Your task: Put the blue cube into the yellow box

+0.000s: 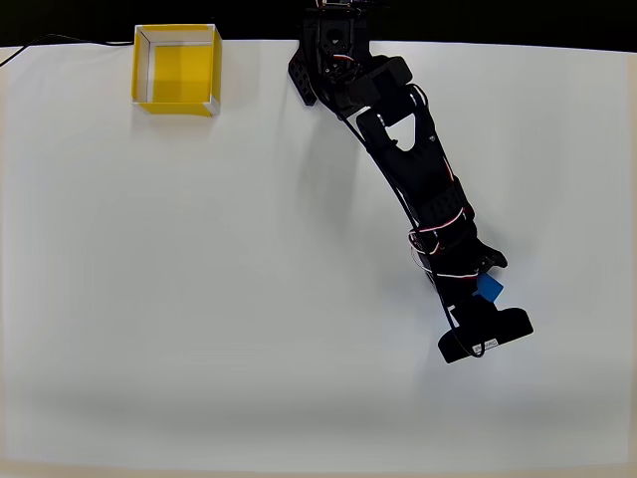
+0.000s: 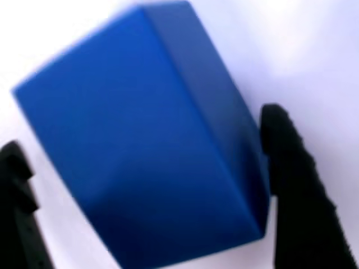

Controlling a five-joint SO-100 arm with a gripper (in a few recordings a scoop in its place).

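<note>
I will next grab the blue cube by its opposite sides with my gripper, to put the blue cube into the yellow box.
The blue cube looms large in the wrist view, turned at an angle between my two black fingers. The right finger touches the cube's lower right edge. A strip of white table separates the left finger from the cube. My gripper is open around it. From overhead, a corner of the blue cube peeks out beside the gripper at the right of the table, the rest hidden under the arm. The yellow box stands open-topped at the far left back, well away from the gripper.
The black arm stretches diagonally from its base at the back edge to the lower right. A thin cable runs along the back left edge. The white table spreads between the cube and the box.
</note>
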